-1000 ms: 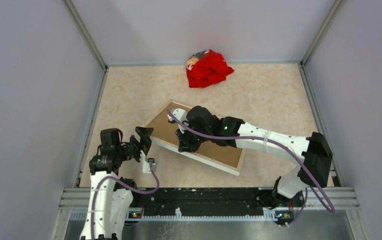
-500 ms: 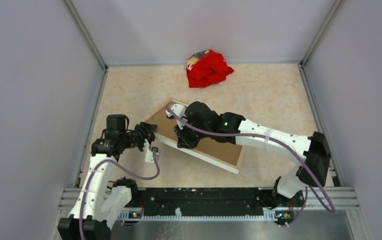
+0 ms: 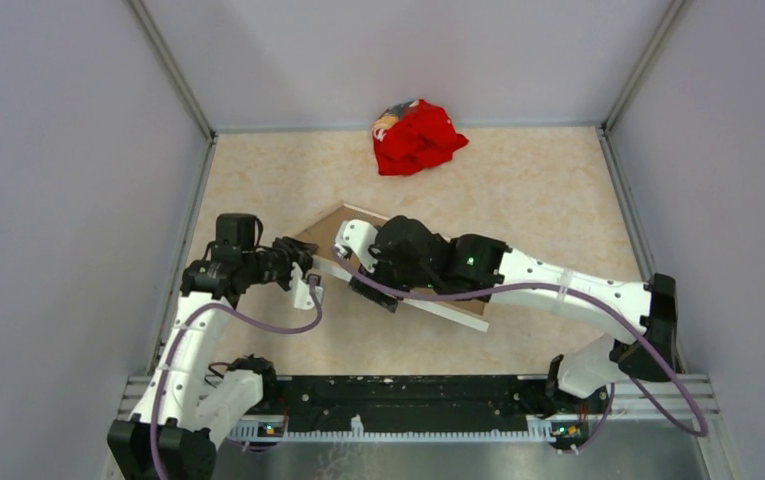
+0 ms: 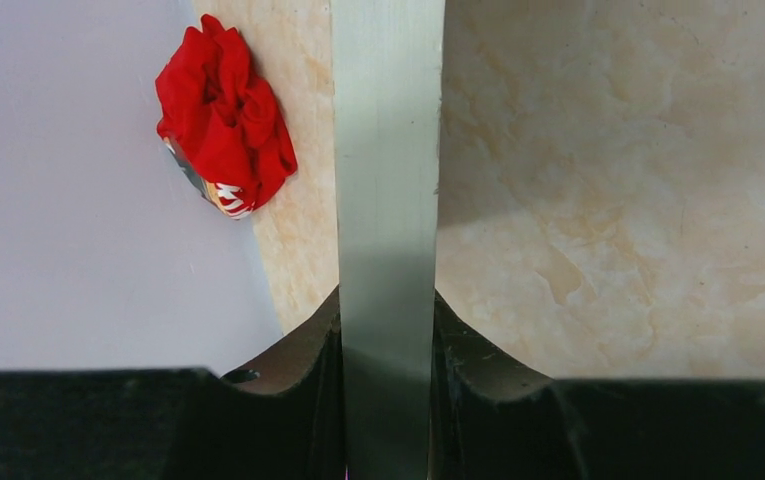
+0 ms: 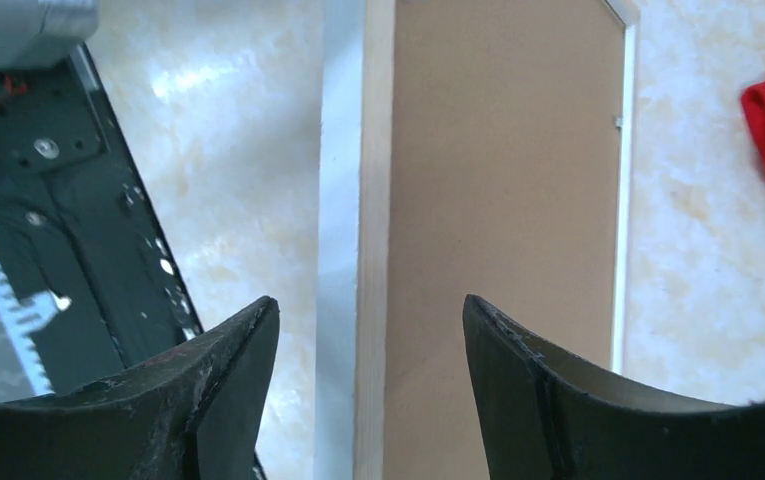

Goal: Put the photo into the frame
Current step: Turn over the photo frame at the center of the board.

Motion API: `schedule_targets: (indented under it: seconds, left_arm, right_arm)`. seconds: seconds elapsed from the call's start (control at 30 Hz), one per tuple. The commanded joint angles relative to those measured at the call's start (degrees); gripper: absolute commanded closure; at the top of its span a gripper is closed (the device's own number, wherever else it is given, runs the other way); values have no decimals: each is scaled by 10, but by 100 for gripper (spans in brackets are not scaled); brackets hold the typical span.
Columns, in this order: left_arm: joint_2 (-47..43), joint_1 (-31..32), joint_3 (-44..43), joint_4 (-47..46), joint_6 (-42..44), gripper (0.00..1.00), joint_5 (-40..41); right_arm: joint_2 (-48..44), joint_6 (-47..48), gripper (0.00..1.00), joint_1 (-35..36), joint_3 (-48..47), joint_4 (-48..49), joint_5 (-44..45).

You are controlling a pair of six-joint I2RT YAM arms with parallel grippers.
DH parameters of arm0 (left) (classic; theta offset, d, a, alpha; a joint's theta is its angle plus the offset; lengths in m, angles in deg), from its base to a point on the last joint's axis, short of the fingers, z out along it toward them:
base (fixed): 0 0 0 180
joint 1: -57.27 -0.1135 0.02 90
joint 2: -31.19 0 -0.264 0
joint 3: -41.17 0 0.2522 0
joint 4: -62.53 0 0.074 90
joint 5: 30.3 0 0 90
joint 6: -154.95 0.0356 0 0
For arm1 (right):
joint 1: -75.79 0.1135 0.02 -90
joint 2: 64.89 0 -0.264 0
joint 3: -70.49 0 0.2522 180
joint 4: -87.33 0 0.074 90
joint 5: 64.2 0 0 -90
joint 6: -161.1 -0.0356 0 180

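My right gripper will next grab the frame's near long edge (image 5: 355,307) to turn the frame over, because my left gripper holds it tilted up with its back still showing from above.
The frame (image 3: 445,309) is held tilted, back side up, over the middle of the table, its near edge raised, its brown backing board (image 5: 503,180) facing the camera and its pale wood edge (image 5: 376,200) showing. My left gripper (image 3: 303,260) is shut on the frame's left corner; in the left wrist view the frame's edge (image 4: 388,150) runs straight out between the fingers (image 4: 303,345). My right gripper (image 3: 372,286) hovers open over the frame's near long edge, with the fingers (image 5: 518,350) standing on either side of the wood strip and apart from it. The photo is out of view.
A crumpled red cloth (image 3: 416,136) lies at the back centre against the wall, and the red cloth (image 4: 223,120) also shows in the left wrist view. Grey walls close in three sides. A black and metal rail (image 3: 408,395) runs along the near edge.
My right gripper has opened over the frame's near edge. My left gripper has moved onto the frame's left corner and shut on it. The frame has turned slightly.
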Motion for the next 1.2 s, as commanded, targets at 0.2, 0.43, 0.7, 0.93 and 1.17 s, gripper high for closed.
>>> schedule_targets:
  seconds: [0.2, 0.43, 0.7, 0.93, 1.17]
  left_arm:
    - [9, 5, -42, 1, -49, 67, -26]
    - [0, 5, -41, -4, -74, 67, -29]
    - [-8, 5, -39, -17, -93, 63, -35]
    - [-37, 5, -32, -73, -167, 25, -34]
    - [-22, 4, -99, -142, -385, 1, 20]
  right_arm:
    - [-31, 108, 33, 68, 26, -66, 141]
    - [-9, 155, 41, 106, 82, -17, 283]
    - [-49, 173, 90, 108, 101, 82, 347]
    - [-37, 183, 100, 88, 37, 92, 330]
    - [14, 54, 100, 7, -123, 20, 195]
